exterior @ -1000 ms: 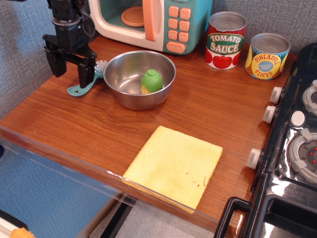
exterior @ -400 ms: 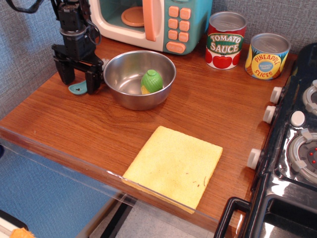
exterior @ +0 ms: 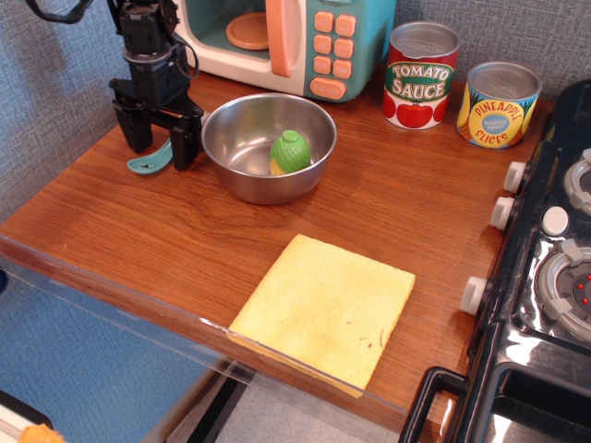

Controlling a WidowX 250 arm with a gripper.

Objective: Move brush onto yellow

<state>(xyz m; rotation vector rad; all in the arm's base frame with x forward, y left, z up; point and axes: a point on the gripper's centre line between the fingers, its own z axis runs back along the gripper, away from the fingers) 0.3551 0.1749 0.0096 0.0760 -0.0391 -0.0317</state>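
Observation:
The brush needs to go onto the yellow sponge cloth [exterior: 325, 310], so next my gripper will grab the teal brush's narrow neck [exterior: 168, 149].
The teal brush [exterior: 147, 165] lies on the wooden counter at the back left, just left of the steel bowl [exterior: 263, 187]. Only its handle end shows; the bristles are hidden behind my gripper. My gripper [exterior: 162, 154] is open and low over the counter, with one finger on each side of the brush. Its right finger [exterior: 186, 148] is close against the bowl's rim. The pale-yellow sponge cloth [exterior: 323, 309] lies flat at the counter's front edge, well to the right of the gripper.
A green-and-yellow toy fruit [exterior: 290, 150] sits in the bowl. A toy microwave [exterior: 286, 37] stands at the back, with a tomato sauce can [exterior: 420, 76] and a pineapple can [exterior: 499, 104] to its right. A black stove [exterior: 554, 277] borders the right side.
My gripper has moved right and down, so its fingers now straddle the brush near the counter. The bowl has shifted slightly to the right.

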